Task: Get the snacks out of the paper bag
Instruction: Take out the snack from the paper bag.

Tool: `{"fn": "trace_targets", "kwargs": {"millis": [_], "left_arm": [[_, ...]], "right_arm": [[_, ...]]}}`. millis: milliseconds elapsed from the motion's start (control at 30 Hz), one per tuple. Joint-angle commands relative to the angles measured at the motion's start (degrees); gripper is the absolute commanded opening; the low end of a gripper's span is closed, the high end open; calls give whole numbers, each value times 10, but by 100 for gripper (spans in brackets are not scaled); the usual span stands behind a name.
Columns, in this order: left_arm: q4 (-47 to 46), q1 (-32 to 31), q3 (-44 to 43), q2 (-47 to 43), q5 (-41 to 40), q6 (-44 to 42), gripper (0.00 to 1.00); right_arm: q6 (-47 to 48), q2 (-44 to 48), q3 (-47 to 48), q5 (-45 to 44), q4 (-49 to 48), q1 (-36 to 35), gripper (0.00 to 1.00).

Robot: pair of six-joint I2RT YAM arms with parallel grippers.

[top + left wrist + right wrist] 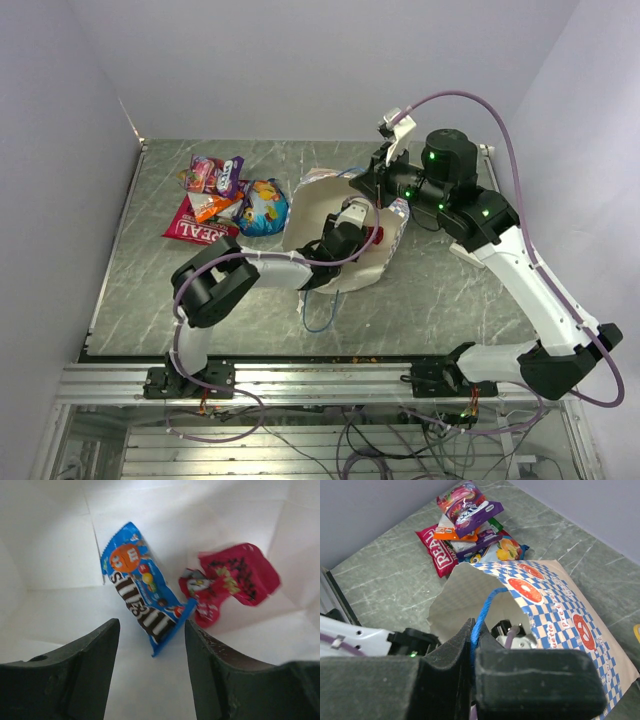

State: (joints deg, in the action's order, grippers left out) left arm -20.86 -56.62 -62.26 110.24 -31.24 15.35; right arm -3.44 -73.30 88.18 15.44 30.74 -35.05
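My left gripper grips the blue packet by its sealed end (173, 629) beside the lettering next, to take the packet out of the paper bag.
The paper bag (303, 215) lies on its side mid-table, its mouth facing the arms; its blue-and-white checkered outside (555, 605) shows in the right wrist view. My right gripper (474, 630) is shut on the bag's blue cord handle (487, 602) and holds the upper rim up. My left gripper (151, 625) is inside the bag, open and empty. Just ahead of its fingertips lies a blue packet (140, 595), with a red packet (235, 575) to the right on the white bag floor. Several snacks (225, 200) are piled on the table left of the bag, the red "REAL" packet (437, 555) among them.
The bag's other blue cord handle (320, 310) trails loose on the table in front of the bag. A small white thing (462, 252) sits under the right arm. Walls close the table at the back and on the left.
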Motion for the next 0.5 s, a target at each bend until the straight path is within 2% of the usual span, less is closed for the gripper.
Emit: {"fn": "trace_targets", "kwargs": {"millis": [0,300,467], "left_arm": [[-25,18,-41,39,-8,-14,66],[33,33,-110,125,-4,-2,66],[56,35,-110,122,11,12,52]], "right_arm": [[9,22,8,-1,6,1,0],[17,29,11,-9,19,0,0],[19,30,13,-11,19,0,0]]}}
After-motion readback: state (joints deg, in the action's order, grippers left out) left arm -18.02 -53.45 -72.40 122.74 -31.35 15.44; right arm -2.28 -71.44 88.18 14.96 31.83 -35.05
